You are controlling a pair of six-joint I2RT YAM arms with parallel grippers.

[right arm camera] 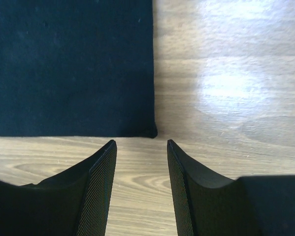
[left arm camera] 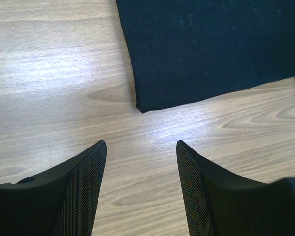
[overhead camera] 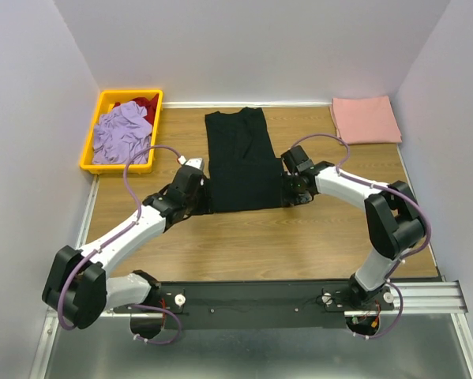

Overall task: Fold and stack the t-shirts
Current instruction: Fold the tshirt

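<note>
I need to grip the black t-shirt's near corner with my right gripper next, opposite my left gripper's corner, to fold that edge of the t-shirt evenly toward the collar.
A black t-shirt lies flat in the middle of the table, folded into a long strip with its collar at the far end. My left gripper sits by its near-left corner, and my right gripper by its near-right corner. In the left wrist view the left gripper is open over bare wood, just short of the black t-shirt's corner. My right gripper is likewise open and empty, close to the black t-shirt's other near corner. A salmon-pink t-shirt lies folded at the back right.
A yellow bin at the back left holds a crumpled lavender garment and a red garment. White walls close in the table on three sides. The arms' mounting rail runs along the near edge.
</note>
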